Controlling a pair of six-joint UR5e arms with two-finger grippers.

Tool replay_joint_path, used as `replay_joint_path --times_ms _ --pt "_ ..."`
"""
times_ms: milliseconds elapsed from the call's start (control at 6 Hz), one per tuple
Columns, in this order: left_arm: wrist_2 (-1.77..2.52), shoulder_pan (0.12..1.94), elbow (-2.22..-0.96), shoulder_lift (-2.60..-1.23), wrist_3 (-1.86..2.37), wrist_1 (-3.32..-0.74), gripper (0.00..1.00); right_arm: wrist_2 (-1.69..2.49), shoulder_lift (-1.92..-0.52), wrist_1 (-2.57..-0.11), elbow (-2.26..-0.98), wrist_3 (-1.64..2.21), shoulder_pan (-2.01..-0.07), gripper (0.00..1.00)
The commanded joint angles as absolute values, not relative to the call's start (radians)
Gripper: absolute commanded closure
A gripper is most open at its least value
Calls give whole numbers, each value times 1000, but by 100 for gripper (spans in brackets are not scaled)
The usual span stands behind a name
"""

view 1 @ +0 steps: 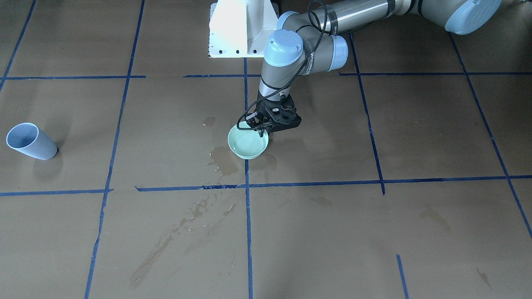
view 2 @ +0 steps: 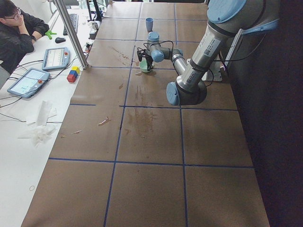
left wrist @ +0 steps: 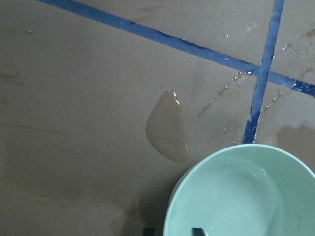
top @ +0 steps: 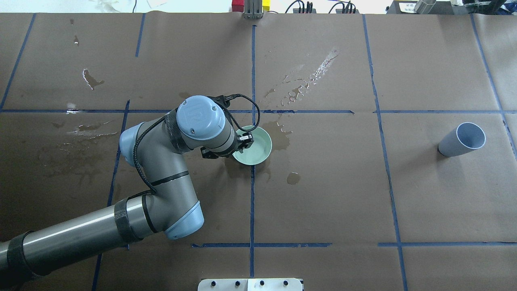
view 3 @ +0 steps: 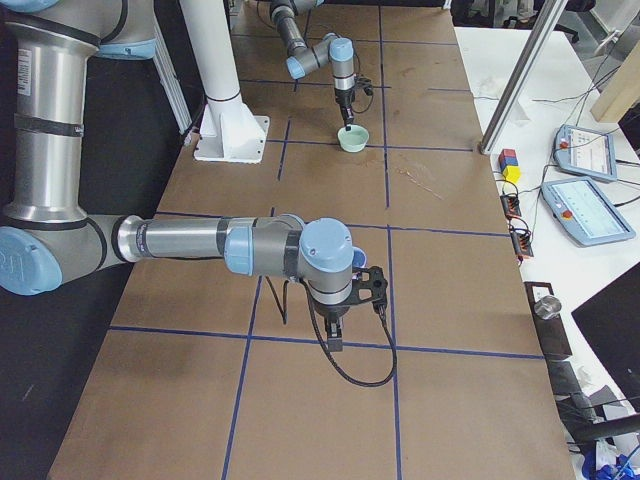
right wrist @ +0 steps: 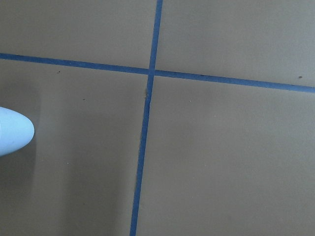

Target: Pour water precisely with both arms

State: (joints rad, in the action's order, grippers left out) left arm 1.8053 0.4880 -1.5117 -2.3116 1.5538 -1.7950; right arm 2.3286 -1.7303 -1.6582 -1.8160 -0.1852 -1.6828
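Observation:
The pale green bowl has clear water point(view 1: 249, 145) inside, so my left gripper will grab the bowl by its rim point(view 1: 261, 133) next and keep it upright.
A pale green bowl point(view 1: 249, 154) stands on the brown paper near the table's middle and holds clear water point(left wrist: 236, 196), seen as a faint sheen. My left gripper point(view 1: 262, 129) points down at the bowl's rim on the left. In the left wrist view its fingertips point(left wrist: 197, 230) stand apart, one inside and one outside the rim, so it is open. A light blue cup point(top: 460, 140) stands alone far to the right. My right gripper point(view 3: 335, 340) hangs high over the paper at the table's right end. I cannot tell whether it is open or shut. The cup's edge shows in the right wrist view point(right wrist: 12, 137).
Dark wet blotches point(view 1: 224, 160) and streaks point(top: 307, 81) lie around and beyond the bowl. The white pedestal point(view 1: 241, 29) stands behind it. Blue tape lines point(top: 252, 194) grid the paper. An operator point(view 2: 14, 33) sits at a side desk with tablets point(view 2: 28, 80).

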Motion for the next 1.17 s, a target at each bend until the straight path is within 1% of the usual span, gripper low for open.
replay_joint_path --times_ms 0,333,667,1000 --pt "1807 486 -1506 -2313 1549 -1795 88 2329 -1730 -1658 -1815 -186 -1683 0" --pt "1813 489 -1520 -2312 1546 -1793 98 2329 -1730 -1658 -1815 -186 -1683 0" --pt "1947 570 -1577 -2300 1542 -1784 100 2327 -1730 -1658 -1815 -186 -1683 0" --pt "2031 676 -1687 -2176 1395 -1787 100 2329 -1730 -1658 -1813 -186 -1681 0"
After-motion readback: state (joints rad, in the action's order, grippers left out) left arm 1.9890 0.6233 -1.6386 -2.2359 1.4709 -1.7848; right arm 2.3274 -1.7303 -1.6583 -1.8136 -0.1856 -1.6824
